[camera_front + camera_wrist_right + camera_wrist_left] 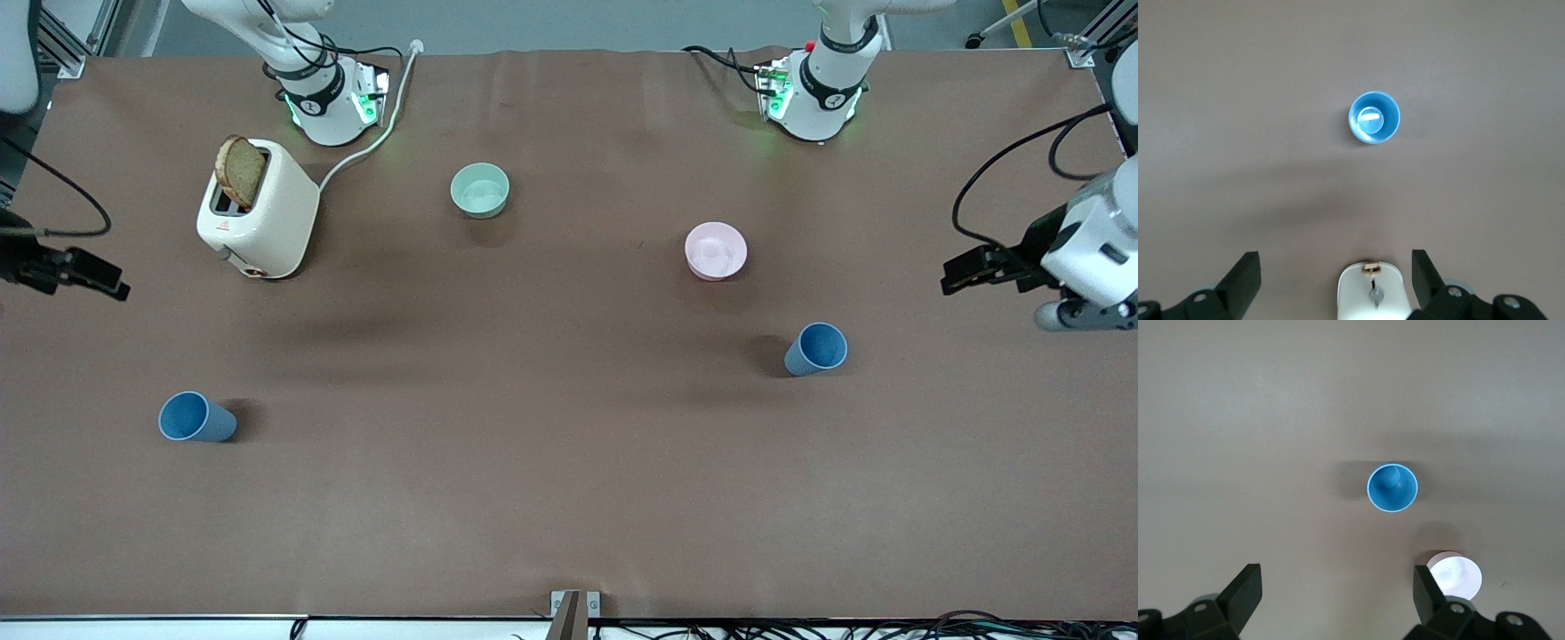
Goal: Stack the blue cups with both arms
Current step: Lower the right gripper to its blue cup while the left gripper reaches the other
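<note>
The left gripper should next take hold of the blue cup beside the pink bowl by the cup's rim, so that the blue cups can be stacked.
Two blue cups stand upright, mouths up, far apart on the brown table. One blue cup (pixel 196 417) (pixel 1374 117) is toward the right arm's end, nearer the front camera than the toaster. The other blue cup (pixel 815 348) (pixel 1392 488) is toward the left arm's end, nearer the camera than the pink bowl. My right gripper (pixel 107 280) (pixel 1335 270) hangs high and open over the table by the toaster, holding nothing. My left gripper (pixel 960 271) (pixel 1336 587) hangs high and open over the table near the other blue cup and the pink bowl, also holding nothing.
A cream toaster (pixel 260 209) (pixel 1373 293) with a slice of bread (pixel 240 171) stands near the right arm's base, its cord running to the table's edge. A pale green bowl (pixel 480 189) and a pink bowl (pixel 716 251) (pixel 1457 575) sit mid-table.
</note>
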Controlling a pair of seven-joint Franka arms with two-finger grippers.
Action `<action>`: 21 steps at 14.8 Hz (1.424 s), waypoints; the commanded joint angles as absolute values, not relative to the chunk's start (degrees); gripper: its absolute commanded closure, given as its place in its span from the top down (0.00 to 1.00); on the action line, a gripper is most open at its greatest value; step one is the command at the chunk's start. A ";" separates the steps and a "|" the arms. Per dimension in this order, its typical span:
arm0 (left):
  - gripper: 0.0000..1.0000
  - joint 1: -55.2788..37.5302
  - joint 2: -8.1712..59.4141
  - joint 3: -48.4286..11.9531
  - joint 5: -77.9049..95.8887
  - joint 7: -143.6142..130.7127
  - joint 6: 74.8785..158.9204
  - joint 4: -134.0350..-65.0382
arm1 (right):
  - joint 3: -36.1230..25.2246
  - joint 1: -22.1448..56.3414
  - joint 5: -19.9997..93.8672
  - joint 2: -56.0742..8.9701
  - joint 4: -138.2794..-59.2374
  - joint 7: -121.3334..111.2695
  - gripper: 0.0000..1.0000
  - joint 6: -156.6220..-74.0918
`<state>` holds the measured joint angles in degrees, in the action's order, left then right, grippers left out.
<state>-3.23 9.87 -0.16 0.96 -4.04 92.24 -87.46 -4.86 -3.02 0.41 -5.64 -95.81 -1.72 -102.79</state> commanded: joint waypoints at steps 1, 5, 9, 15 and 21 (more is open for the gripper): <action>1.00 -3.16 14.13 -0.97 0.44 -2.64 94.47 -86.92 | -4.48 -5.70 1.58 -9.38 -96.86 -4.91 1.00 -108.43; 1.00 -3.78 20.64 -2.28 0.09 -2.55 102.81 -91.21 | -4.48 -6.77 1.58 -16.16 -96.94 -5.89 1.00 -115.74; 1.00 -3.87 21.89 -2.46 0.09 -2.55 113.00 -101.40 | -4.57 -7.21 1.49 -22.57 -96.86 -5.89 1.00 -122.24; 1.00 -3.87 23.64 -2.64 0.00 -2.55 120.05 -105.73 | -4.48 -8.52 1.58 -28.73 -96.86 -5.80 1.00 -131.74; 0.97 -4.48 25.84 -2.55 0.00 -2.46 120.68 -106.08 | -4.04 -9.58 1.93 -32.60 -96.86 -5.80 0.66 -133.68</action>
<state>-4.59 26.04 -2.36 0.96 -3.39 120.08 -105.38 -4.94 -8.47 0.46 -31.25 -97.17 -4.93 -133.02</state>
